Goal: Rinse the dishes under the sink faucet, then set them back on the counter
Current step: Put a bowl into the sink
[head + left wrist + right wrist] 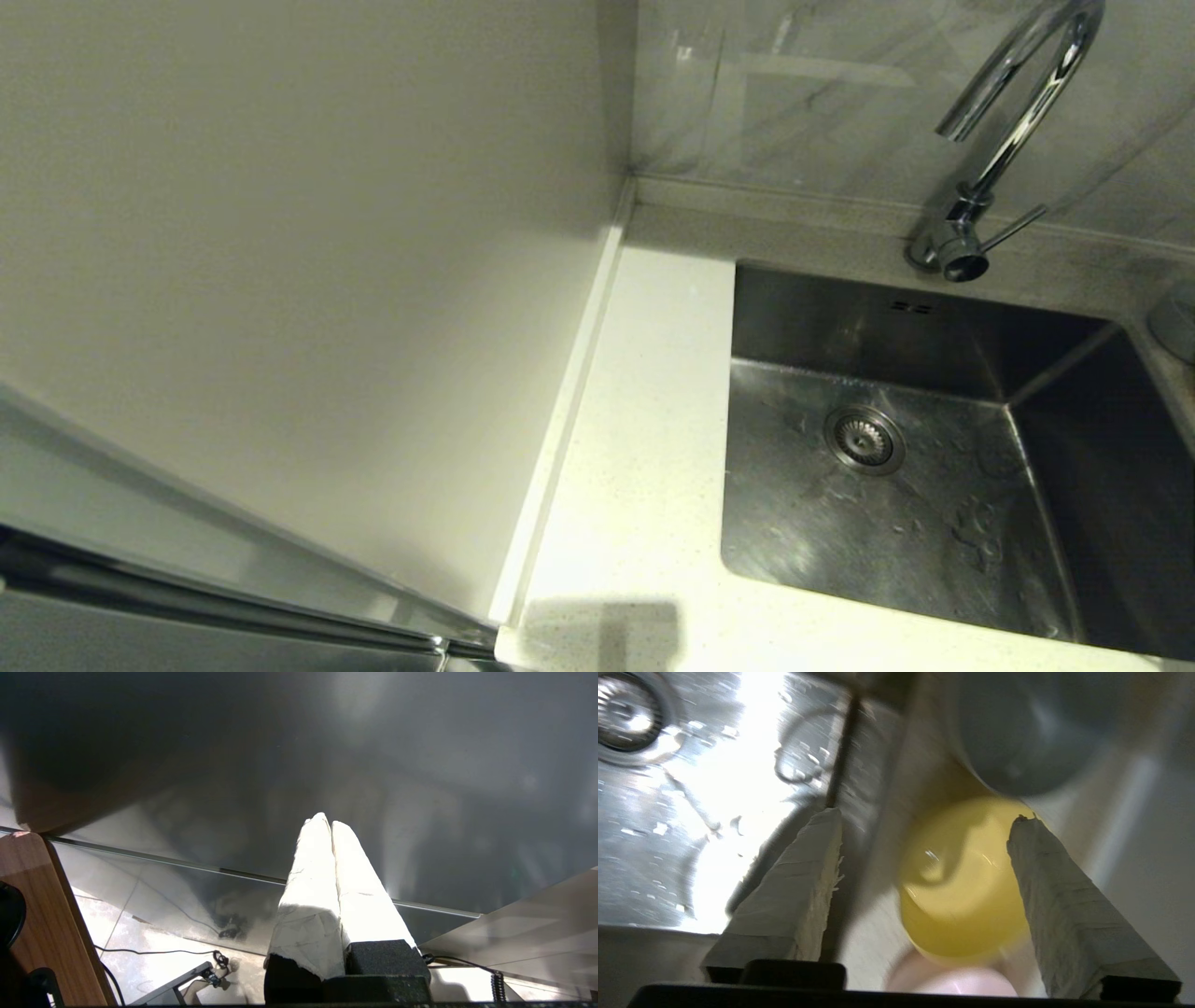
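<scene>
My right gripper should grab the grey-blue bowl's rim next. The yellow bowl [966,882] is still crowded at both ends by the grey-blue and pink bowls.
In the right wrist view my right gripper [927,816] is open above the counter strip [868,947] beside the sink [691,788]. The yellow-green bowl [966,882] sits upright between its fingers, close to one finger [1064,905]; I cannot tell if they touch. The grey-blue bowl [1017,732] stands beyond it and the pink bowl [952,982] nearer the wrist. The head view shows the wet sink [896,541], its drain [864,439], the chrome faucet [1018,103] with no water running, and a sliver of the grey-blue bowl [1178,322]. My left gripper [327,821] is shut and empty, parked low.
White speckled counter [644,420] runs left of the sink, bounded by a raised edge strip [569,392] and an off-white wall panel [280,233]. Neither arm shows in the head view. Below the left gripper lie floor tiles, cables and a wooden panel [42,914].
</scene>
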Motion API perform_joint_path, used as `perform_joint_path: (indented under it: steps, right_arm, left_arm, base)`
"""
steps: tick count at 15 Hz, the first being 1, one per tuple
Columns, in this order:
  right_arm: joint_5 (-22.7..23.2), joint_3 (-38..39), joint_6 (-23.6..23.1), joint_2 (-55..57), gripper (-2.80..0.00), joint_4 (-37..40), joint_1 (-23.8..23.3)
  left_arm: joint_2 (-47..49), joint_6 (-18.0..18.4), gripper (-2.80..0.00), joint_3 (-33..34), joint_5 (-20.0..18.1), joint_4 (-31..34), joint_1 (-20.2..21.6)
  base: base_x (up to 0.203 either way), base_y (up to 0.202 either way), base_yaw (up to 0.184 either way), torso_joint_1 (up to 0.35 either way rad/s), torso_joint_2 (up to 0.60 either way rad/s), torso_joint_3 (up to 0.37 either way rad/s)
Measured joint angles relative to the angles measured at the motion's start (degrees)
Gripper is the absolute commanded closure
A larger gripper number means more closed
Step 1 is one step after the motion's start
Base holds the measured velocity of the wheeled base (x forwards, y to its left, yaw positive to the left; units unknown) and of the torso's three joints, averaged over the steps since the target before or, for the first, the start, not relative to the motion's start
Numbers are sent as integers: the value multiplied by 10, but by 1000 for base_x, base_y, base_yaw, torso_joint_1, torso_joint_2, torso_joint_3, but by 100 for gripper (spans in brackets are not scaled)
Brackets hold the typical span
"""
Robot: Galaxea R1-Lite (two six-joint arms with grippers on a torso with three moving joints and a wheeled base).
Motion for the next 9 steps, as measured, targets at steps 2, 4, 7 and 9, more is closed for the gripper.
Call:
perform_joint_path:
  steps: [2, 4, 7, 9]
  right_arm:
    - [33, 0, 1, 17, -280, -21, 8]
    - [38, 0, 9, 35, -280, -55, 15]
    - [35, 0, 22, 64, -280, -116, 26]
    - [33, -1, 35, 82, -280, -152, 27]
  left_arm:
    - [0, 0, 0, 0, 0, 0, 0]
    - [0, 0, 0, 0, 0, 0, 0]
    - [0, 0, 0, 0, 0, 0, 0]
    - [0, 0, 0, 0, 0, 0, 0]
  base:
    - [0, 0, 0, 0, 0, 0]
    - [0, 0, 0, 0, 0, 0]
    - [0, 0, 0, 0, 0, 0]
    - [0, 0, 0, 0, 0, 0]
